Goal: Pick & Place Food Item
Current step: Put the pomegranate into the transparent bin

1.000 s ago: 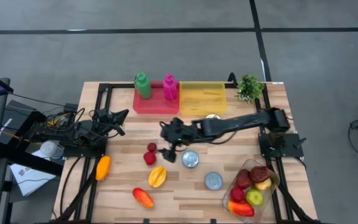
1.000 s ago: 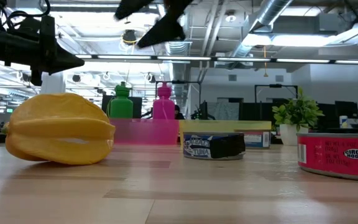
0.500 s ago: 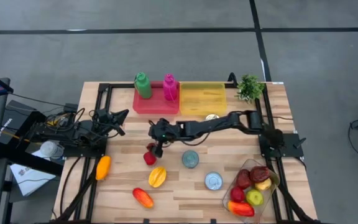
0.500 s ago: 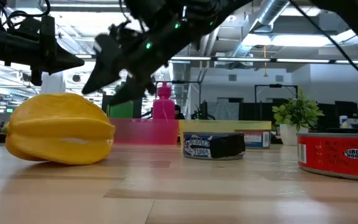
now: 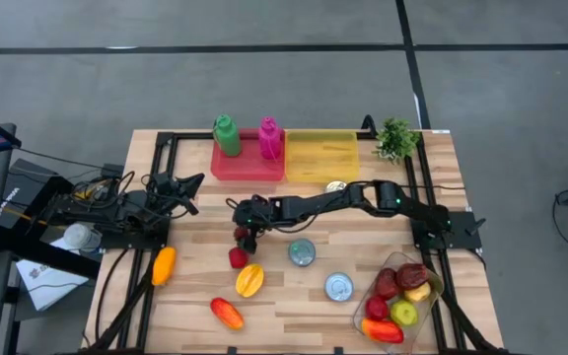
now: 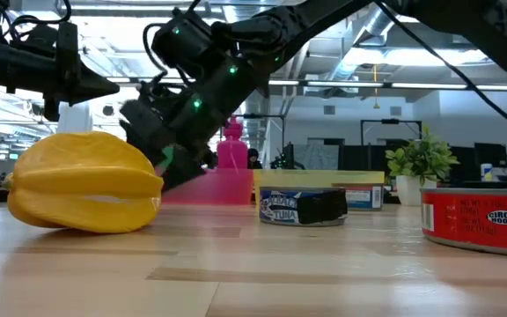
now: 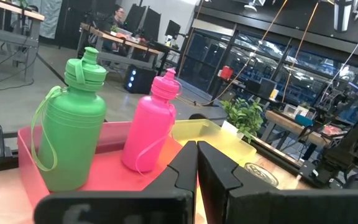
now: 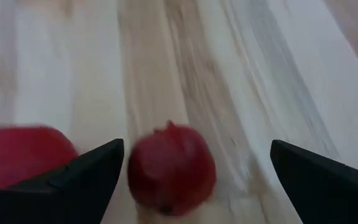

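My right gripper grips the small dark red fruit (image 5: 241, 235) by its round sides next. Then the fruit goes in the clear tub (image 5: 398, 304).
My right gripper (image 8: 196, 149) is open and hangs low over a small dark red fruit (image 8: 171, 168), which lies on the table between the two fingers (image 8: 86, 171) without touching them. In the high view that gripper (image 5: 246, 223) is just on the far side of the dark red fruit (image 5: 241, 235). A brighter red fruit (image 5: 237, 257) lies close by on the near side and also shows in the right wrist view (image 8: 17, 155). My left gripper (image 7: 196, 171) is shut and waits at the table's left (image 5: 187, 190).
A yellow starfruit (image 5: 249, 280), a red-orange fruit (image 5: 227, 314) and an orange one (image 5: 164, 264) lie near the front. Two cans (image 5: 302, 252) (image 5: 338, 287) stand to the right. A clear tub of fruit (image 5: 399, 296) sits front right. Red tray with bottles (image 5: 248, 158) and yellow tray (image 5: 320, 156) are at the back.
My right gripper has travelled toward the table's left edge and come down, from above the can area to just over the small dark red fruit. The brighter red fruit has shifted slightly toward the front; the other fruits and the cans have stayed where they were.
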